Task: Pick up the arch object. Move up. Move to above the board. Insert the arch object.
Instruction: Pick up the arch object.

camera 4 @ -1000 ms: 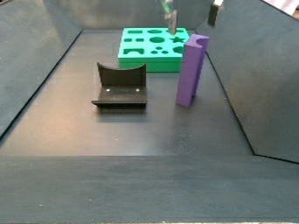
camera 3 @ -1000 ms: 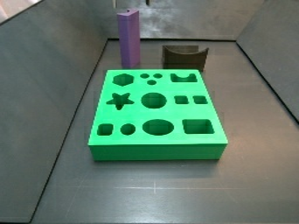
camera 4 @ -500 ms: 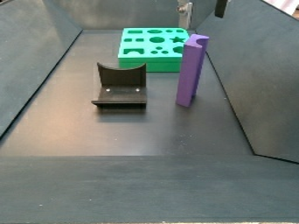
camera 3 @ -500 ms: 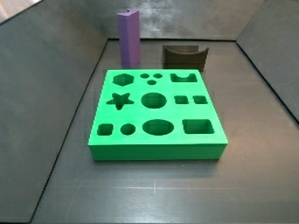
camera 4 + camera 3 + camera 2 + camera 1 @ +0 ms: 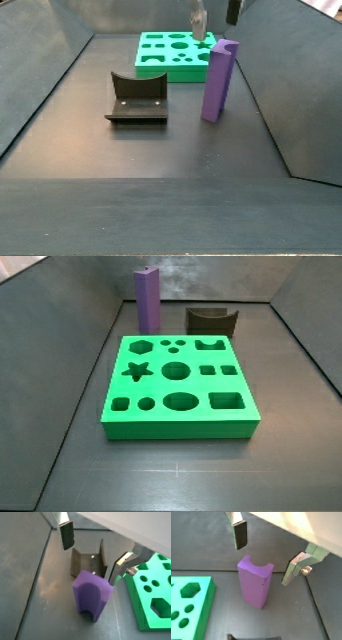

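Observation:
The gripper grabs the arch object by its notched upper part next, to insert the arch object into the board [image 5: 178,421].
The arch object is a tall purple block standing upright on the dark floor, with a curved notch in its top end; it shows in both wrist views [image 5: 256,584] [image 5: 93,596] and both side views [image 5: 147,298] [image 5: 219,80]. The gripper [image 5: 265,553] [image 5: 92,553] is open and empty, above the block's top, with one finger [image 5: 239,534] and the other finger [image 5: 293,569] on either side and apart from it. In a side view the gripper [image 5: 215,15] shows at the upper edge, above the block. The green board [image 5: 178,421] [image 5: 150,60] lies flat beside the block.
The fixture [image 5: 211,320] [image 5: 138,98] [image 5: 89,559] stands on the floor near the block and the board. Grey walls enclose the floor on the sides and back [image 5: 80,306]. The board's edge also shows in both wrist views [image 5: 188,619] [image 5: 157,592].
The gripper has shifted slightly at the top of a side view, staying above the purple block. The block, board and fixture have not moved.

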